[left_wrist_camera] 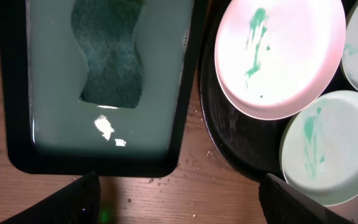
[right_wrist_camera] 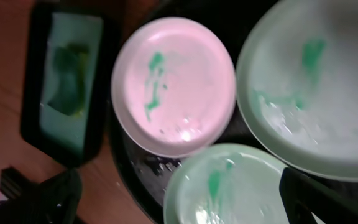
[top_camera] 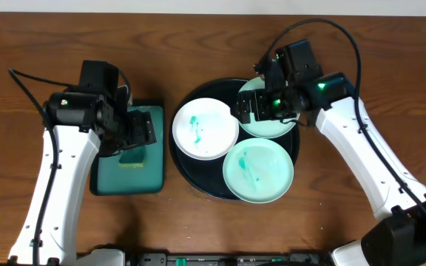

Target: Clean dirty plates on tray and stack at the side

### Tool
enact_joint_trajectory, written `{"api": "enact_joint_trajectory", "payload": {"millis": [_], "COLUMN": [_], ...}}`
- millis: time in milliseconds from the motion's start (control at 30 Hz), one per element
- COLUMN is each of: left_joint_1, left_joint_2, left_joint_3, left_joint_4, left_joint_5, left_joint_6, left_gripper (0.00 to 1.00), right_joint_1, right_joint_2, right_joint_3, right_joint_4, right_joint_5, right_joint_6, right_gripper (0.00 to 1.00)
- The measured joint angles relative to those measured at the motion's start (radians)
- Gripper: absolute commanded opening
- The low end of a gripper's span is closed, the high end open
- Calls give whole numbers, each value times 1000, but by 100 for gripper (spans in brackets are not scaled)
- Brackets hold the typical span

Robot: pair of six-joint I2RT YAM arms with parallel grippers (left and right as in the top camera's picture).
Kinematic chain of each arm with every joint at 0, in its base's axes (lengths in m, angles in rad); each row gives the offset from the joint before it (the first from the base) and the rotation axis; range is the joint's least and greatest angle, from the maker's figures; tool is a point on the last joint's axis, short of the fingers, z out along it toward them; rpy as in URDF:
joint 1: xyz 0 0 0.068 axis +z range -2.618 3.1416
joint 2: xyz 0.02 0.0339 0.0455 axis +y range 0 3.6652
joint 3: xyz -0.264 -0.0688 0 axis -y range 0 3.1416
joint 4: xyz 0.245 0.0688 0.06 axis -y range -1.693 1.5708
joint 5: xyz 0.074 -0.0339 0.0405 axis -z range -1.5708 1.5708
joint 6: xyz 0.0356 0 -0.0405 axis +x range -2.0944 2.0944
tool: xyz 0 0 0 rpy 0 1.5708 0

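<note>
My right gripper grabs the white plate by its rim on the side away from the sponge next, leaving the plate's smeared side free to clean.
The round black tray (top_camera: 197, 176) holds three plates with teal smears. The white plate (top_camera: 205, 128) sits just inside the tray's left rim. One mint plate (top_camera: 258, 171) is at the front. The other mint plate (top_camera: 272, 125) is at the back, partly under my right gripper (top_camera: 261, 107). In the right wrist view that gripper (right_wrist_camera: 185, 205) is open above the back mint plate (right_wrist_camera: 229, 186), holding nothing. My left gripper (top_camera: 140, 129) hovers over the green rectangular tray (top_camera: 102, 181). In its wrist view it (left_wrist_camera: 179, 205) is open above that tray, empty.
A dark green sponge (left_wrist_camera: 110, 56) lies in shallow water in the rectangular tray (left_wrist_camera: 17, 93), just left of the black tray (left_wrist_camera: 229, 143). Water droplets dot the wood between the two trays. Bare wooden table surrounds both.
</note>
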Motion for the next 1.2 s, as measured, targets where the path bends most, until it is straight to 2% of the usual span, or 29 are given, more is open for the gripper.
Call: {"api": "enact_joint_trajectory", "payload": {"millis": [33, 67, 167, 267, 433, 533, 600, 733, 1200], "left_joint_1": [0, 0, 0, 0, 0, 0, 0, 0, 0], "left_joint_2": [0, 0, 0, 0, 0, 0, 0, 0, 0], "left_joint_3": [0, 0, 0, 0, 0, 0, 0, 0, 0], "left_joint_4": [0, 0, 0, 0, 0, 0, 0, -1, -5], "left_joint_5": [0, 0, 0, 0, 0, 0, 0, 0, 0], "left_joint_6": [0, 0, 0, 0, 0, 0, 0, 0, 0], "left_gripper": [82, 82, 82, 82, 82, 82, 82, 82, 82], "right_joint_1": [3, 6, 14, 20, 61, 88, 98, 105, 105], "right_joint_2": [1, 2, 9, 32, 116, 193, 236, 299, 375], "right_joint_3": [0, 0, 0, 0, 1, 1, 1, 0, 0], "right_joint_4": [8, 20, 2, -1, 4, 35, 51, 98, 153], "right_joint_5": [0, 2, 42, 71, 93, 98, 99, 103, 122], "right_joint_6": [3, 21, 137, 222, 327, 375, 397, 430, 472], "right_gripper": [87, 83, 82, 72, 71, 58, 57, 59, 61]}}
